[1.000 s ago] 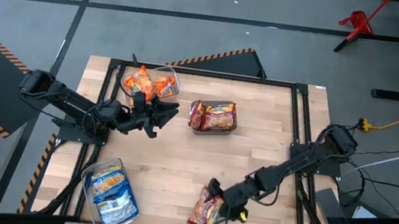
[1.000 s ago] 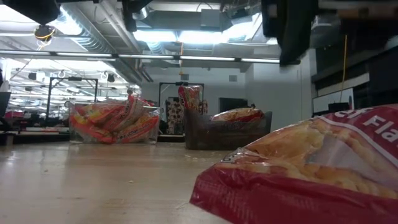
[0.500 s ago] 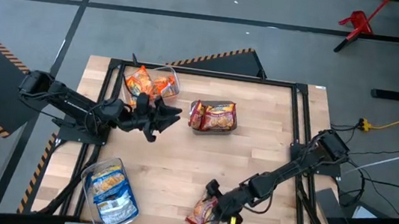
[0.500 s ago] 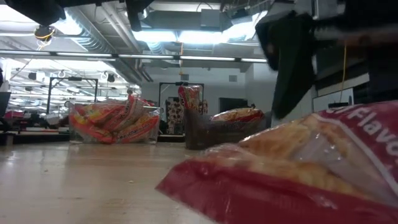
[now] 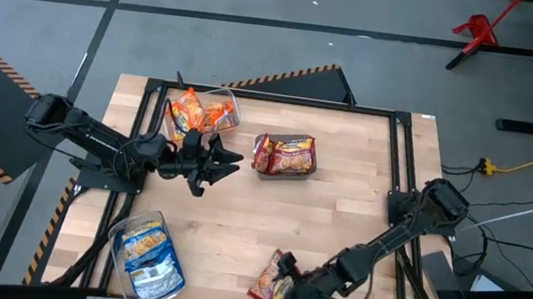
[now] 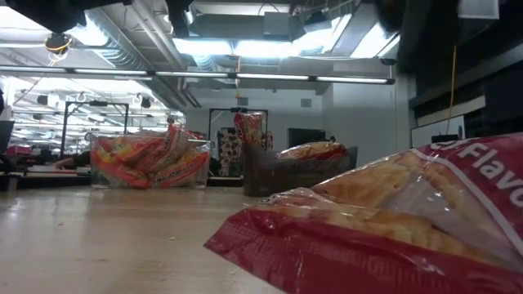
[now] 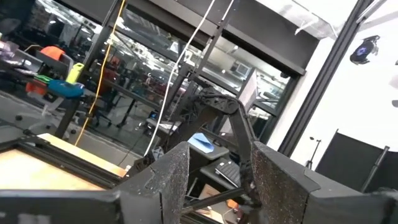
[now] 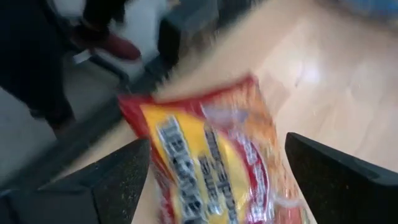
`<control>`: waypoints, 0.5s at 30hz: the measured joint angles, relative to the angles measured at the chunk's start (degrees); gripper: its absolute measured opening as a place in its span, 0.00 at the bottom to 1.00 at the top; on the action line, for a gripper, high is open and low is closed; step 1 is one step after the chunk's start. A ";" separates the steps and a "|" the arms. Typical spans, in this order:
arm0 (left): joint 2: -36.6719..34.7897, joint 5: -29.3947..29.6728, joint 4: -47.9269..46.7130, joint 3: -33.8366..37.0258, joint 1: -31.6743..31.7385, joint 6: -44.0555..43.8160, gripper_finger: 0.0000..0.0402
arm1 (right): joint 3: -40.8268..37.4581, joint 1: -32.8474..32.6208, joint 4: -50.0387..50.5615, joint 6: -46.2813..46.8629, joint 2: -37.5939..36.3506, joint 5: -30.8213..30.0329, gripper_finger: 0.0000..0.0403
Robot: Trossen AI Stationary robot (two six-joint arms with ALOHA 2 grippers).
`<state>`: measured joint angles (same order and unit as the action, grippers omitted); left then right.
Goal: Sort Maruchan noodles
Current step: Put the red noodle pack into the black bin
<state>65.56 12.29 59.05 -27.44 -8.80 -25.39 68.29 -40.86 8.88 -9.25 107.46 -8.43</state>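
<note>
My right gripper next needs to take hold of the red noodle packet by its labeled end (image 8: pixel 205 177), so that it can sort the packet.
One red noodle packet (image 5: pixel 272 281) lies flat on the wooden table near its near edge and fills the low view's foreground (image 6: pixel 392 220). My right gripper (image 5: pixel 300 296) is open just to the packet's right, slanting down. In the right wrist view (image 8: pixel 214 168) its two fingers stand wide on either side, with the packet (image 8: pixel 205 155) ahead of them. My left gripper (image 5: pixel 229 157) is open with nothing between its fingers (image 7: pixel 217 158). It hangs above the table between the bin of orange packets (image 5: pixel 205 110) and the bin of red packets (image 5: pixel 286 155). My right gripper stands close against the red packet's right edge (image 5: pixel 286 285), coming from the table's right and slanting down. I cannot tell whether a finger touches the packet. The packet lies flat on the table.
A clear bin with blue-and-white packets (image 5: pixel 147 257) sits at the near left corner. A black frame (image 5: pixel 272 98) runs around the tabletop. Bare wood (image 5: pixel 260 209) lies between the bins and the loose packet.
My right gripper has gone toward the table's near edge, along the red packet's right side, staying open. The packet has slid and turned a little on the table. My left gripper has swung its fingers slightly toward the near edge without changing place.
</note>
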 joint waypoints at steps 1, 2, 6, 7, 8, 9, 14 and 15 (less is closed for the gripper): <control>0.00 0.05 0.03 0.00 -0.01 0.01 0.42 | -0.18 0.04 0.56 -0.09 0.73 0.00 0.89; 0.00 0.05 0.06 0.00 -0.01 0.02 0.42 | -0.18 0.13 0.30 -0.27 1.64 0.11 0.89; 0.00 0.20 -0.06 0.00 0.00 -0.02 0.42 | -0.15 -0.04 -1.72 -2.91 5.42 1.12 0.89; 0.00 0.18 -0.16 0.00 0.00 -0.02 0.42 | -0.14 -0.11 -2.15 -3.17 6.09 1.02 0.89; 0.00 0.18 -0.17 0.00 0.00 -0.02 0.42 | -0.03 -0.11 -2.34 -3.20 6.50 1.11 0.89; 0.00 0.18 -0.17 0.00 0.00 -0.02 0.42 | 0.00 -0.08 -2.44 -3.21 6.81 1.06 0.89; 0.00 0.20 -0.30 0.00 0.00 -0.04 0.42 | -0.04 0.88 -1.80 -3.51 7.89 -1.81 0.89; 0.00 0.20 -0.35 0.00 -0.01 -0.06 0.42 | -0.04 1.39 -1.73 -3.49 7.89 -2.15 0.88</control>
<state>65.56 12.49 58.70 -27.44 -8.81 -25.45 68.25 -39.47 7.15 -12.73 115.35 -10.58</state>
